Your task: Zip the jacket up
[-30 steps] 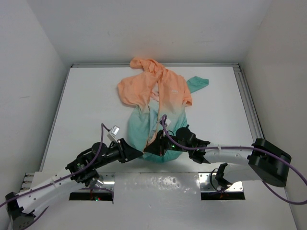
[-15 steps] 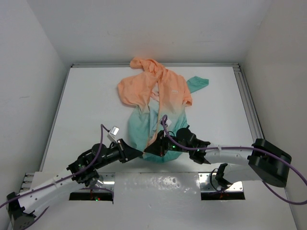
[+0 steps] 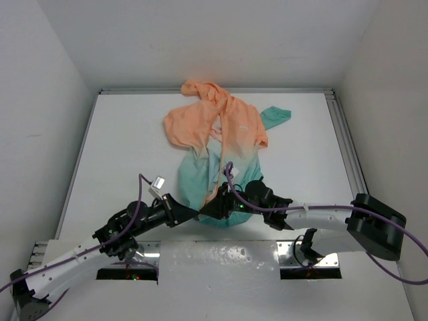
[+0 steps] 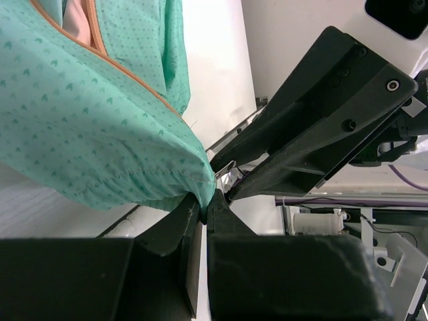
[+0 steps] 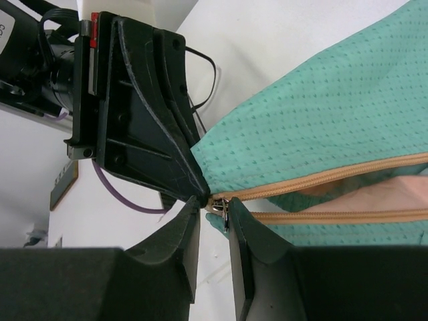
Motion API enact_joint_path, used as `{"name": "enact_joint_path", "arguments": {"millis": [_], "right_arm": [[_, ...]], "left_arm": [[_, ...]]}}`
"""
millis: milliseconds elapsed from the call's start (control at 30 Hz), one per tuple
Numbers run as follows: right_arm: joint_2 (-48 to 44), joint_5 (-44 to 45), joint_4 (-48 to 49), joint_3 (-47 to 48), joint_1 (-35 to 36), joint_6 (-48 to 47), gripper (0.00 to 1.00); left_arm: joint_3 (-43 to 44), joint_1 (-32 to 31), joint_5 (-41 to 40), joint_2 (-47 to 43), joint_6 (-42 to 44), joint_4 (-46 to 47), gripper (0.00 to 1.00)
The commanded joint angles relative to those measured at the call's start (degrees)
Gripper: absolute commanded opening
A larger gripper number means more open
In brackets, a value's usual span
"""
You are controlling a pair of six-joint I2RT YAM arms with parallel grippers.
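The zipper pull is between my fingers, so it is time to close my right gripper now. Closing now would catch it.
The jacket (image 3: pixel 221 134) lies open on the table, peach at the hood, teal at the hem (image 4: pixel 87 134). My left gripper (image 4: pixel 204 204) is shut on the teal hem corner at the bottom of the zipper; it shows in the top view (image 3: pixel 195 214) too. My right gripper (image 5: pixel 214 207) faces it, tip to tip (image 3: pixel 207 210). Its jaws stand slightly apart around the metal zipper pull (image 5: pixel 224 208), which rests against one finger. The two orange zipper tapes (image 5: pixel 334 177) run apart from the slider. The left gripper's black body (image 5: pixel 144 114) fills the right wrist view's upper left.
The white table (image 3: pixel 120 147) is walled on three sides, with a metal rail (image 3: pixel 344 140) along its right edge. One teal cuff (image 3: pixel 277 116) sticks out to the right of the jacket. A metal plate (image 3: pixel 227 254) lies between the arm bases.
Almost nothing has moved. Both grippers stay together at the hem corner; the right gripper has edged very slightly to the left.
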Motion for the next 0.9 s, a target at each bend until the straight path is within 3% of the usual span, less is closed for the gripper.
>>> {"name": "enact_joint_path", "arguments": {"millis": [0,433,533,633,667,700,767,867], "right_arm": [[-0.6,0.9,1.6,1.3,1.2,-1.0,0.23],[1.1,3.1,-0.1,2.6,2.1,-1.3,0.13],[0.9,4.1,0.1,2.5,2.3,-1.2,0.01],[0.6,4.4,-0.2,2.3,2.4,-1.2,0.00],[0.4,4.4,-0.4,2.1,2.4,-1.2,0.00],[-0.1,4.6,-0.7,2.2,2.4,-1.4,0.00],[-0.4,5.3,-2.2,2.4,2.4,-1.8,0.00],[-0.7,5.0,-2.4,2.3,2.5,-2.1,0.00]], "left_arm": [[-0.1,-0.4,-0.5,-0.2,-0.7,4.4,0.00],[-0.5,-0.3,-0.2,-1.6,-1.3,4.6,0.00],[-0.7,-0.4,-0.1,-1.7,-1.4,4.6,0.00],[0.3,-0.4,-0.6,-0.8,-0.7,2.7,0.00],[0.5,-0.4,-0.9,-0.7,-0.7,2.2,0.03],[0.4,-0.4,-1.2,-0.8,-0.7,2.3,0.15],[1.0,-0.3,-1.6,-0.7,-0.5,2.6,0.26],[1.2,-0.3,-1.8,0.1,-0.1,3.1,0.31]]}}
